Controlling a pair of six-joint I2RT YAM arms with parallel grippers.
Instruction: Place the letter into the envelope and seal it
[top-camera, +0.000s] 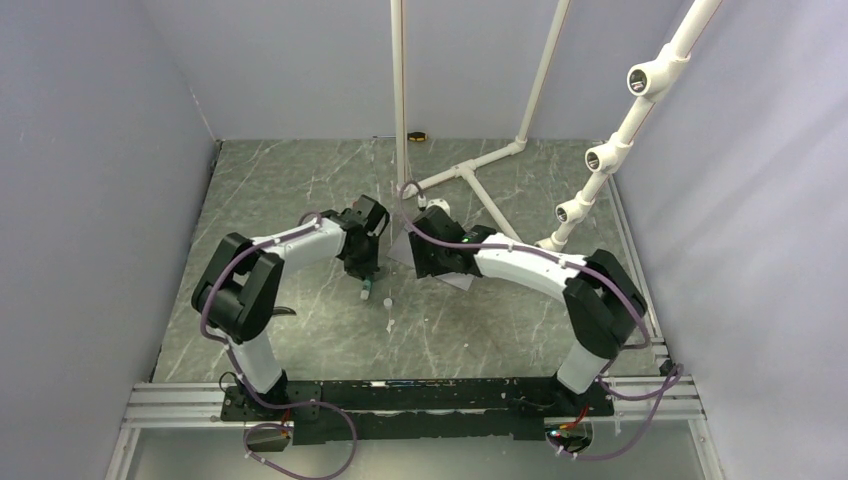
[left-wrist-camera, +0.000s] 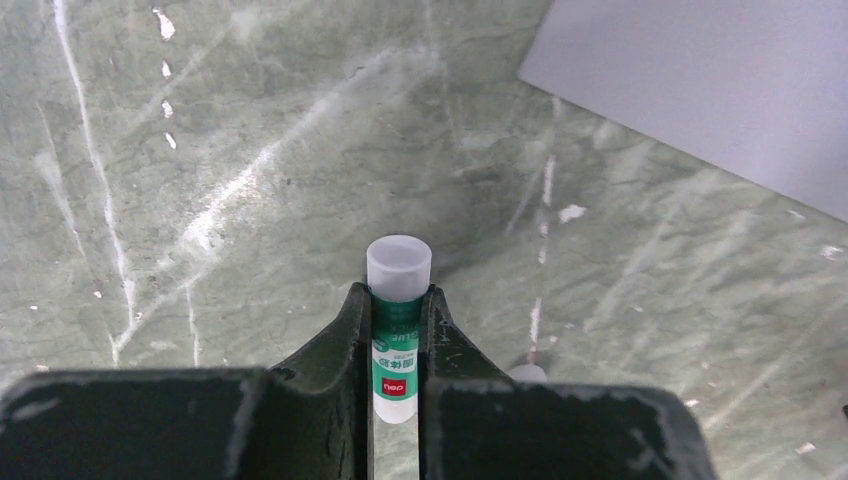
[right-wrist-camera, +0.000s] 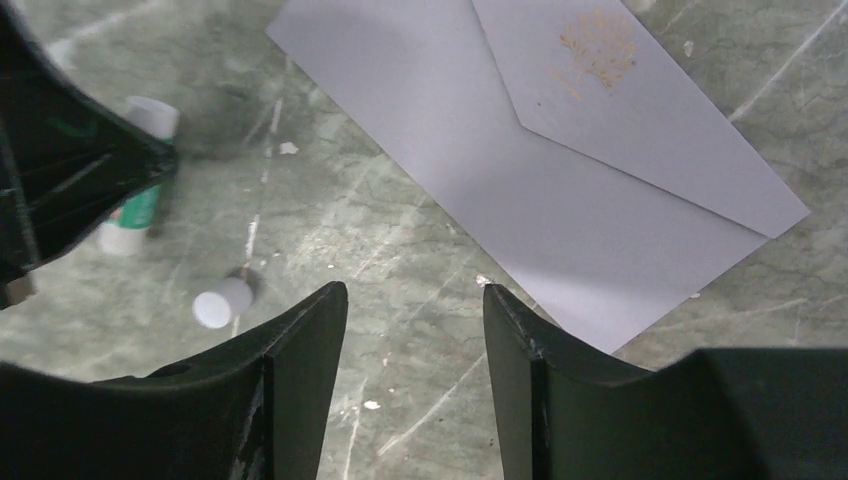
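Observation:
The glue stick (top-camera: 366, 288) (left-wrist-camera: 398, 330) would come up with my left gripper if I lifted it now, because the gripper's fingers are shut around the glue stick's green body below its white top.
The grey envelope (right-wrist-camera: 560, 170) lies flat on the table with its pointed flap folded down and a brownish smear (right-wrist-camera: 600, 45) on the flap. A corner of it shows in the left wrist view (left-wrist-camera: 700, 90), and a bit shows under the right arm in the top view (top-camera: 460, 283). The tan letter is not in view. My left gripper (left-wrist-camera: 398, 300) is shut on a green and white glue stick (left-wrist-camera: 398, 330), just left of the envelope and low over the table. My right gripper (right-wrist-camera: 415, 300) is open and empty above the table beside the envelope's near edge.
A small white cap (right-wrist-camera: 222, 302) lies on the table between the two grippers; it also shows in the left wrist view (left-wrist-camera: 528, 373). A white pipe frame (top-camera: 470, 170) stands at the back and right. Grey walls close in both sides.

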